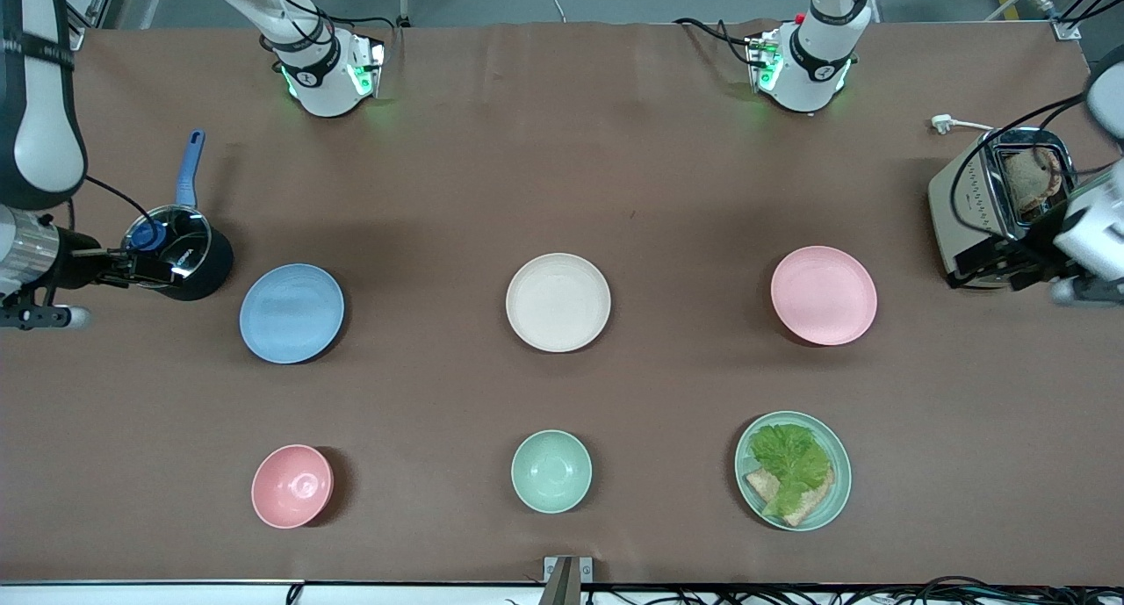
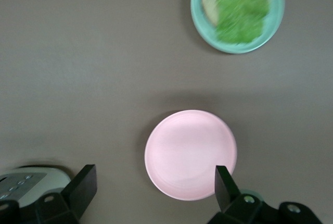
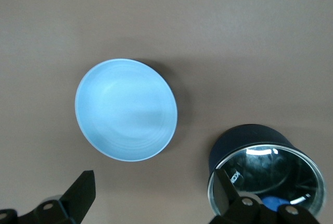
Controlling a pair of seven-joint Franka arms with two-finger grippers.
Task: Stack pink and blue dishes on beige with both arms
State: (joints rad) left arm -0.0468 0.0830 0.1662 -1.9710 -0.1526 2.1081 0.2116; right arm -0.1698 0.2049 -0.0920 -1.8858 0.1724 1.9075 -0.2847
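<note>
I need to stack the blue plate on the beige plate (image 1: 558, 302), so next I should grab the blue plate by its rim (image 1: 242, 315) with my right gripper.
The beige plate (image 1: 558, 302) lies at the table's middle. The blue plate (image 1: 291, 313) (image 3: 126, 109) lies toward the right arm's end and the pink plate (image 1: 824, 294) (image 2: 190, 153) toward the left arm's end, all three in one row and apart. My right gripper (image 1: 123, 267) (image 3: 153, 195) hangs open over the saucepan's rim beside the blue plate, holding nothing. Up over the table between the toaster and the pink plate, my left gripper (image 1: 1019, 270) (image 2: 155, 188) is open and holds nothing.
A dark saucepan (image 1: 180, 254) (image 3: 265, 166) with a blue handle stands beside the blue plate. A toaster (image 1: 992, 201) (image 2: 26, 182) holds bread. Nearer the camera sit a pink bowl (image 1: 292, 486), a mint bowl (image 1: 551, 471) and a mint plate (image 1: 836, 464) (image 2: 278, 5) with lettuce and bread.
</note>
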